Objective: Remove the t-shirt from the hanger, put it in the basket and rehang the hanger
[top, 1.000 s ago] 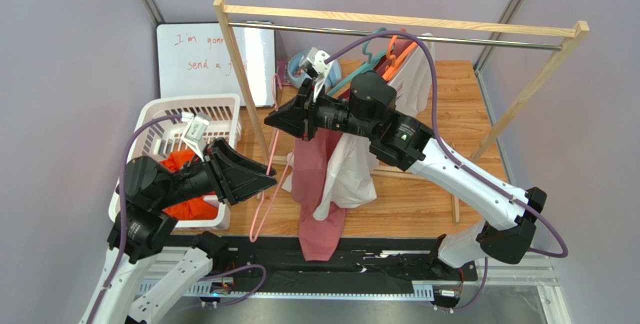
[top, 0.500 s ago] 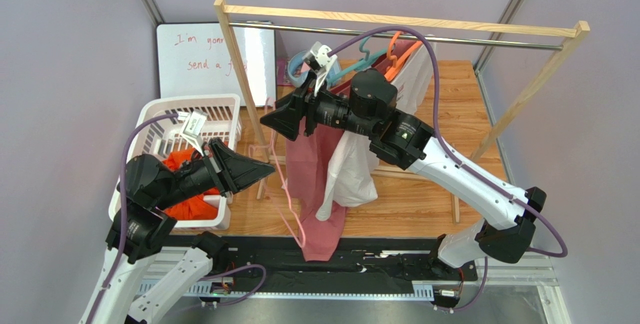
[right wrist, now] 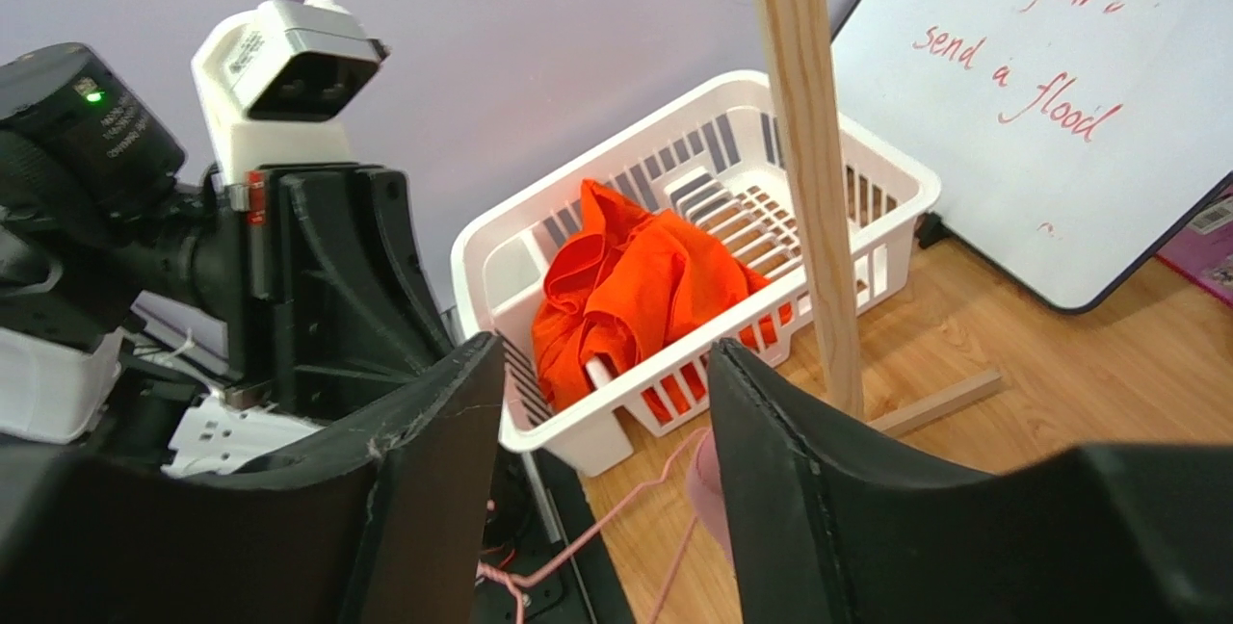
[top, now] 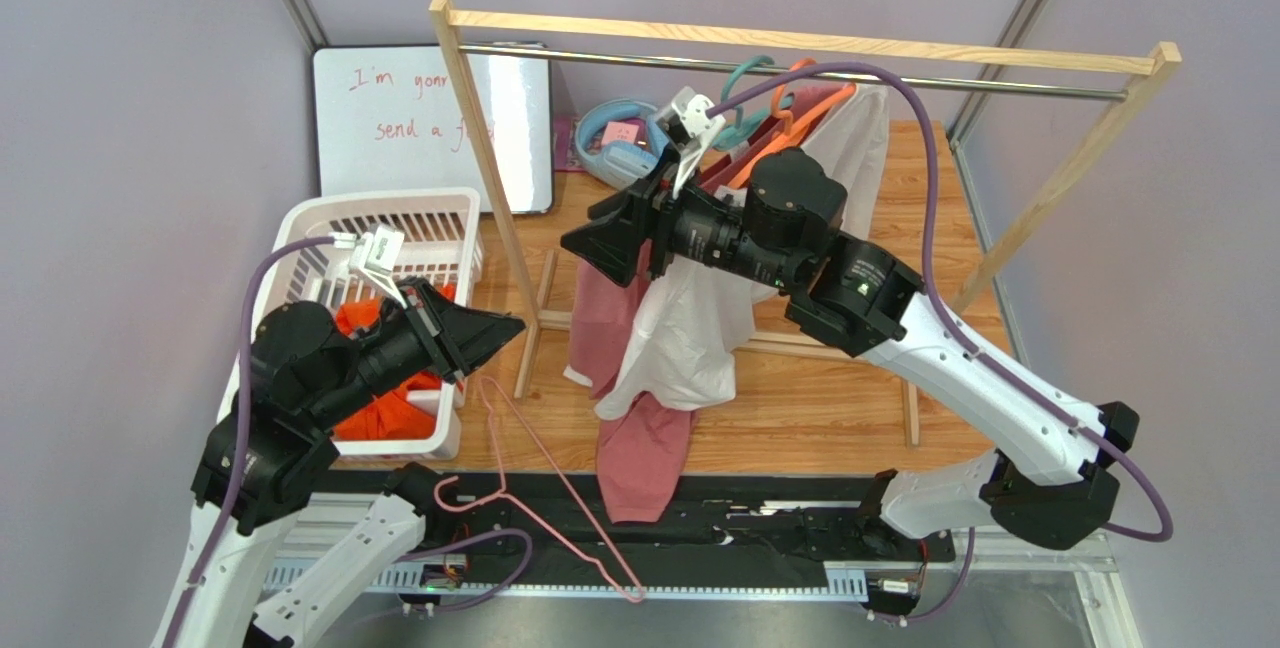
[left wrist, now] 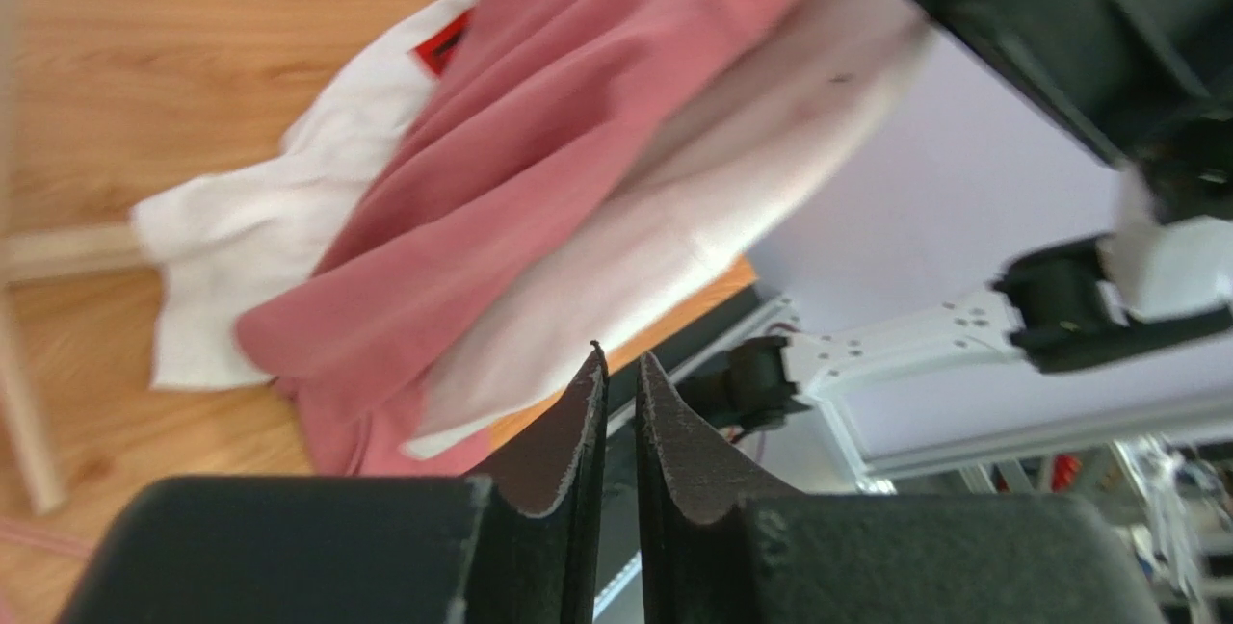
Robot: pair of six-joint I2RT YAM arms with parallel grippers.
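I will grab the pink wire hanger with my right gripper by its upper wire near the hanger's neck (top: 510,495) (right wrist: 527,582). The hanger's hook will then stay free to hang on the silver metal bar.
The pink t-shirt (top: 639,446) hangs limp beneath my right arm, part covered by a white garment (top: 684,341); its lower end reaches the table's front edge. It fills the upper left wrist view (left wrist: 550,148). The pink wire hanger (top: 526,486) is bare and lies over the table's front edge and the black rail, apart from the shirt. My left gripper (top: 516,327) (left wrist: 618,357) sits left of the shirt, with a narrow gap between its jaws and nothing in them. My right gripper (top: 571,246) (right wrist: 605,353) stands part open and holds nothing, up by the shirt's top.
A white basket (top: 376,206) (right wrist: 695,93) holding an orange garment (top: 376,393) stands at the left. The wooden rack post (top: 481,153) (right wrist: 803,148) rises between basket and shirt. A whiteboard (top: 406,123) leans behind. Orange and teal hangers (top: 766,93) hang on the rail.
The hanger was in my right gripper, which then let it drop to the front edge. My right gripper opened, let go of the hanger and moved right.
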